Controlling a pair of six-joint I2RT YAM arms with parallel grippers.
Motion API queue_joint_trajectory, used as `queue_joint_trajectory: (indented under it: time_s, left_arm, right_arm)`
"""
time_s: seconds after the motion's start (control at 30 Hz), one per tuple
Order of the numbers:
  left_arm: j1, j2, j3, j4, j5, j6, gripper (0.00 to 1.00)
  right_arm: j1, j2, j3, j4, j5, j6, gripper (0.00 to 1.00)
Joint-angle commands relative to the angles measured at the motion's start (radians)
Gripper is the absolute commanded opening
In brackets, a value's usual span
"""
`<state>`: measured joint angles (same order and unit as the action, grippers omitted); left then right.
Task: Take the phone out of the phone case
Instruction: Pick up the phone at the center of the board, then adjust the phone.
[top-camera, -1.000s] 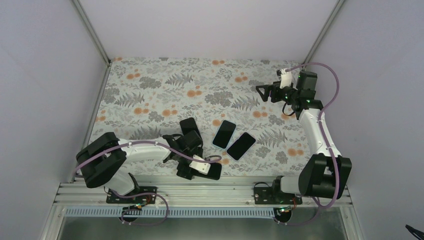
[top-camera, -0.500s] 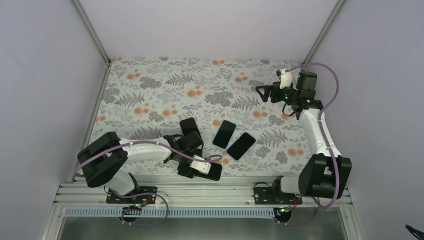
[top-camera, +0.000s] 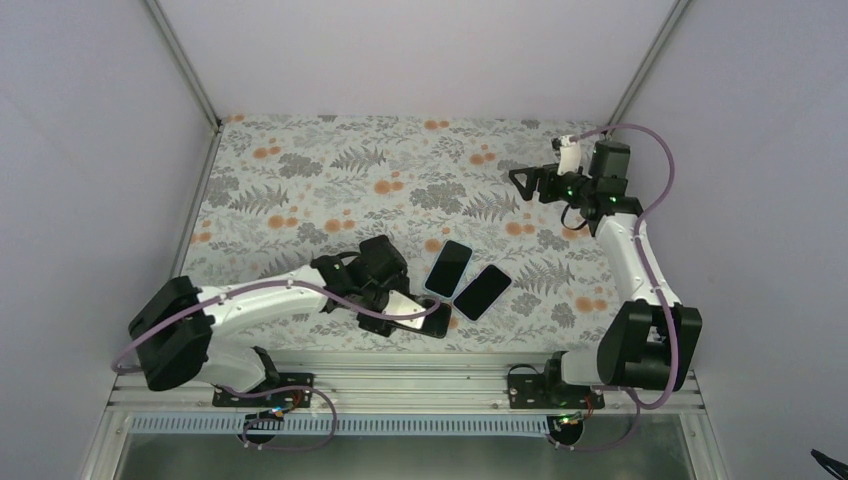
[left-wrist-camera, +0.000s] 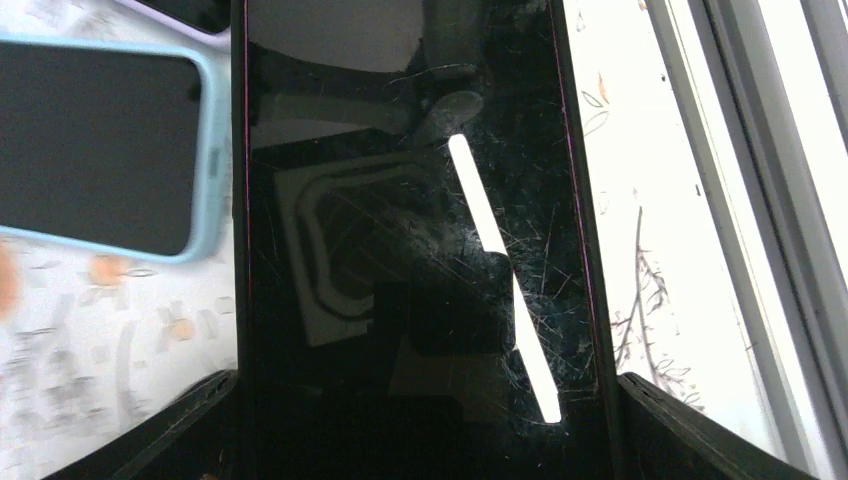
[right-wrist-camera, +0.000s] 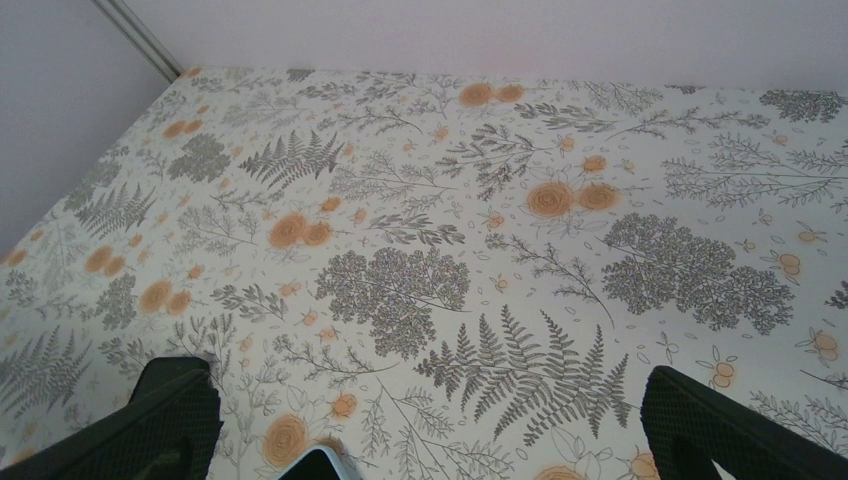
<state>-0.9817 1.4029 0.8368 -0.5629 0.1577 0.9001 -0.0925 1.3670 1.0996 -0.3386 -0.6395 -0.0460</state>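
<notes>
The black phone is held. My right gripper should next grab it by its exposed rim (top-camera: 449, 321), so my left gripper is free to work the case off.
My left gripper (top-camera: 418, 316) is near the table's front edge, shut on a black phone (top-camera: 434, 324). In the left wrist view the phone (left-wrist-camera: 410, 200) fills the space between the fingers (left-wrist-camera: 680, 430), which press on its long sides. Its screen is scratched and a thin red line runs along its dark rim; I cannot tell whether that rim is a case. Two other phones in light blue and light purple cases (top-camera: 448, 267) (top-camera: 482, 291) lie side by side at mid table. My right gripper (top-camera: 520, 180) hovers open far back right, with nothing between its fingers (right-wrist-camera: 175, 420).
A metal rail (top-camera: 400, 380) runs along the front edge, right next to the held phone (left-wrist-camera: 760, 150). One blue-cased phone (left-wrist-camera: 100, 150) lies just behind the held one, slightly to the right. White walls enclose the floral table cover (right-wrist-camera: 420, 280) on three sides.
The left jaws have closed in on the black phone's sides. The left arm has risen a little, its wrist still over the spot where another black phone lies.
</notes>
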Motion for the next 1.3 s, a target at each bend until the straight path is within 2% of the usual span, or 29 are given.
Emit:
queue_joint_trajectory:
  time_s: [0.0,0.2,0.63,0.77,0.9,1.13,1.27]
  left_arm:
    - [0.015,-0.090,0.040,-0.040,-0.015,0.131,0.43]
    - [0.040,-0.146,0.071,-0.052,-0.049,0.264,0.42]
    - [0.083,-0.223,0.107,-0.055,-0.066,0.560,0.41]
    - [0.086,-0.229,0.109,-0.097,-0.055,0.619,0.40]
    - [0.086,-0.232,0.111,-0.102,-0.058,0.640,0.39]
    - [0.086,-0.235,0.121,-0.096,-0.057,0.669,0.39]
    - [0.085,-0.239,0.119,-0.092,-0.055,0.681,0.39]
  right_arm:
    - [0.026,-0.022,-0.034,0.037,-0.025,0.068,0.99]
    - [0.081,0.057,0.007,-0.114,-0.189,-0.078,0.99]
    - [0.396,0.128,-0.055,-0.247,-0.284,-0.159,1.00]
    - [0.505,0.135,-0.085,-0.236,-0.281,-0.164,0.92]
    - [0.595,0.158,-0.096,-0.242,-0.273,-0.177,0.79]
    - [0.709,0.216,-0.075,-0.270,-0.308,-0.200,0.67]
    - [0.747,0.242,-0.064,-0.281,-0.312,-0.208,0.51]
